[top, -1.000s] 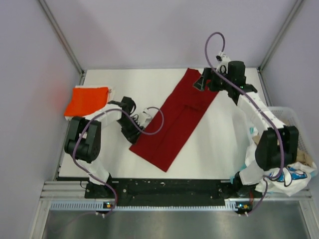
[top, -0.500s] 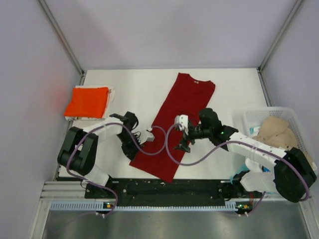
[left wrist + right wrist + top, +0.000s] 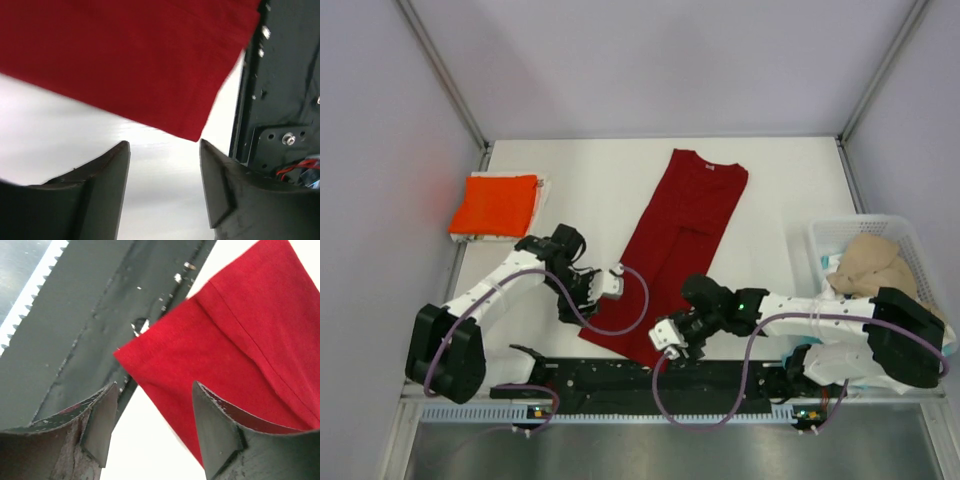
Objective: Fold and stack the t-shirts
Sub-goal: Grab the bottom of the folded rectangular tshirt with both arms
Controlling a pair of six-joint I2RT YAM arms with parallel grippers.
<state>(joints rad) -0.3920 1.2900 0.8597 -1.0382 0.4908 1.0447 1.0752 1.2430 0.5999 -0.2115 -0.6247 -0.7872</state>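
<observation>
The left gripper will next grab the dark red t-shirt's near-end corner (image 3: 587,333) (image 3: 193,131), opposite the right gripper's corner, to fold that end toward the collar.
A dark red t-shirt (image 3: 672,244), folded into a long strip, lies diagonally across the white table, collar at the back. A folded orange-red t-shirt (image 3: 495,204) sits at the far left on a pale folded one. A beige t-shirt (image 3: 868,264) fills the basket. My left gripper (image 3: 610,283) is open at the strip's near-left edge; the left wrist view shows the red corner (image 3: 200,127) just beyond its empty fingers. My right gripper (image 3: 667,337) is open at the strip's near corner (image 3: 150,365), which lies just beyond one of its fingertips (image 3: 156,390).
A white lattice basket (image 3: 825,240) stands at the right edge of the table. The black base rail (image 3: 650,378) runs along the near edge, right by the shirt's corner. Grey walls close in the back and sides.
The right arm swung from the shirt's far end to its near corner. The shirt's far end shifted left, so it lies straighter. The left gripper shut briefly, then opened again at the near-left edge.
</observation>
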